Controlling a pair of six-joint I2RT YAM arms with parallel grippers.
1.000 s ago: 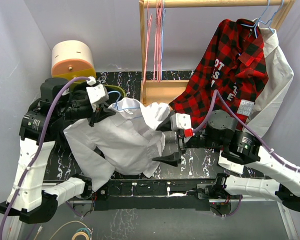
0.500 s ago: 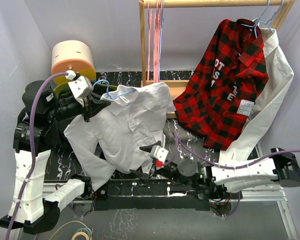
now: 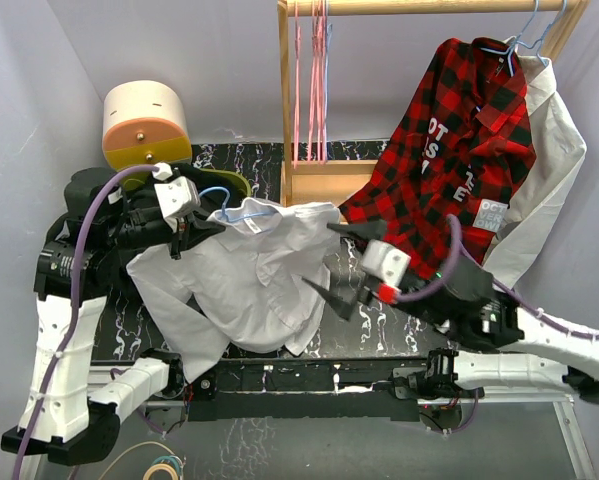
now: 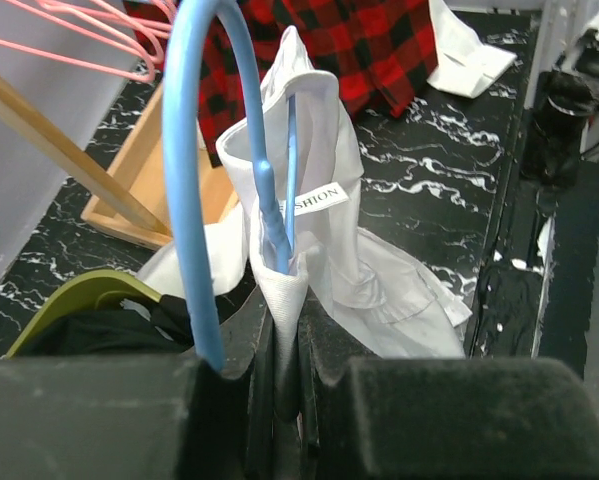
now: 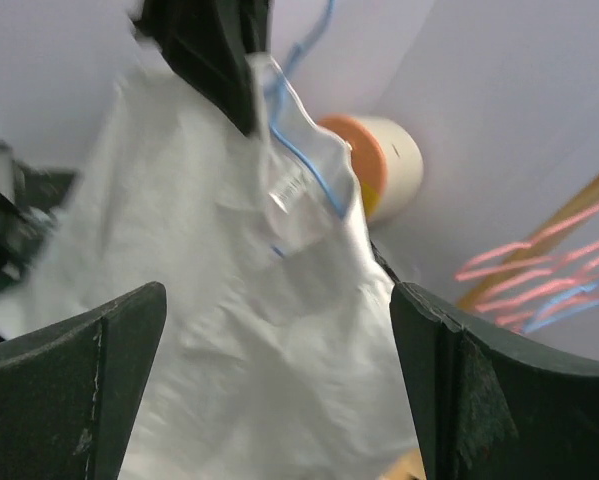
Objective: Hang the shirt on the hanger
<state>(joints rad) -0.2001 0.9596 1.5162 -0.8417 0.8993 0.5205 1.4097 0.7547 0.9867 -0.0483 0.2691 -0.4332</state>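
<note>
The white shirt's shoulder, with the hanger wire inside, is the part my right gripper should grab, opposite my left gripper. The hanger's hook then stays free to hang on the bar.
The white shirt (image 3: 249,285) hangs from my left gripper (image 3: 186,226) and drapes over the table's left half. In the left wrist view the gripper (image 4: 281,318) is shut on the shirt collar (image 4: 284,285). The light blue hanger (image 4: 191,190) rises from inside that collar, its hook curving up on the left. The hanger (image 3: 236,208) also shows at the collar in the top view. My right gripper (image 3: 336,265) is open and empty, just right of the shirt's edge. In the right wrist view its fingers (image 5: 84,385) frame the shirt (image 5: 229,340) and the hanger wire (image 5: 307,155).
A red plaid shirt (image 3: 459,150) and another white shirt (image 3: 554,170) hang on the wooden rack (image 3: 304,185) at back right. Pink hangers (image 3: 314,70) hang on its rail. A cream cabinet with orange and yellow drawers (image 3: 144,120) stands back left. A black garment (image 4: 89,330) lies under the left gripper.
My right gripper dropped to the table's front edge, then rose again to the right of the shirt, open throughout. My left gripper kept its hold, lifting the collar and then lowering it slightly.
</note>
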